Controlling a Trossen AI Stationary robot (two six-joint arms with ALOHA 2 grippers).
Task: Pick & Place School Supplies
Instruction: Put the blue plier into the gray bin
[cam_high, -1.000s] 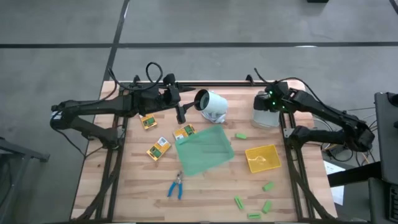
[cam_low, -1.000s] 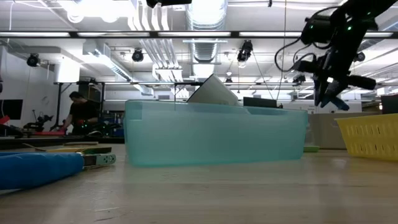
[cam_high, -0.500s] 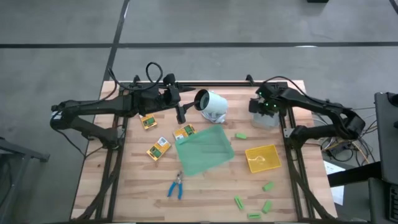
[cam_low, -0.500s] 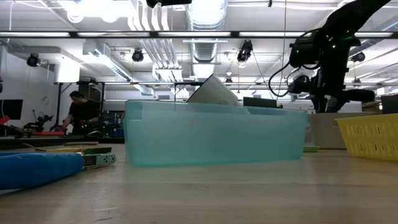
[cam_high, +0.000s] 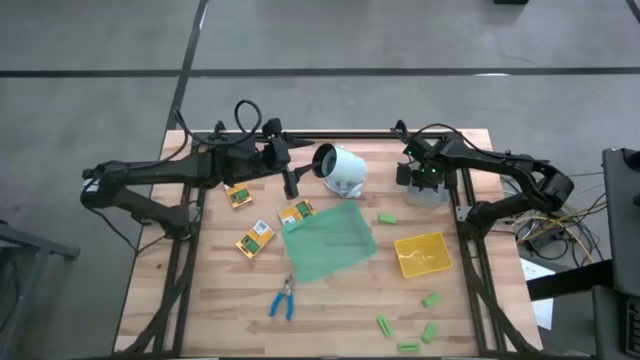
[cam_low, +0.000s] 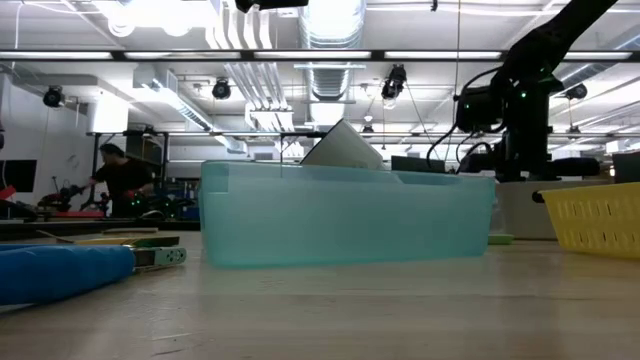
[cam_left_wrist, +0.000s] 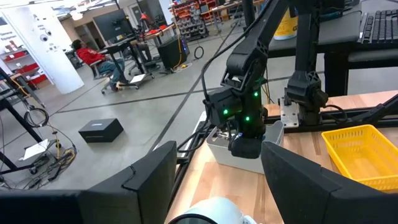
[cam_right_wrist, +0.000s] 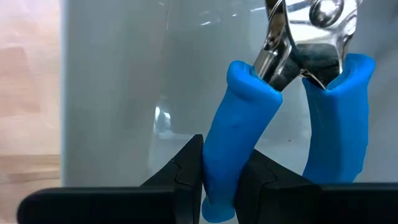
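Note:
The blue-handled tool (cam_right_wrist: 245, 109) is low inside the pale bin (cam_right_wrist: 118, 99) and would lie there, so it is time for my right gripper to open.
My right gripper (cam_right_wrist: 225, 155) points down into a pale bin (cam_high: 428, 192) at the table's far right and is shut on a blue-handled scissor-like tool (cam_right_wrist: 292, 93). Another blue-handled tool (cam_high: 283, 300) lies near the front edge. Three yellow-and-green packets (cam_high: 255, 238) lie left of the translucent green tray (cam_high: 335, 245). Several light-green blocks (cam_high: 431, 298) lie at the near right, and one more (cam_high: 387, 217) lies beside the tray. At the far left, my left gripper (cam_left_wrist: 217, 186) stands level and open, with nothing between its fingers. My right gripper pinches one blue handle (cam_right_wrist: 219, 177) of the tool, near that handle's free end, between its two fingers. The fingers come from above, pointing down. The tool stretches out sideways from them, roughly level, inside the pale bin.
A shallow yellow tray (cam_high: 422, 253) sits right of the green tray. A white rounded device (cam_high: 340, 170) stands at the far middle, close to my left gripper. Bare wood lies in the near left corner.
My right gripper has come down toward the pale bin and slightly toward the table's left, tipping until it points straight down. It carries the blue-handled tool, which is now inside the bin.

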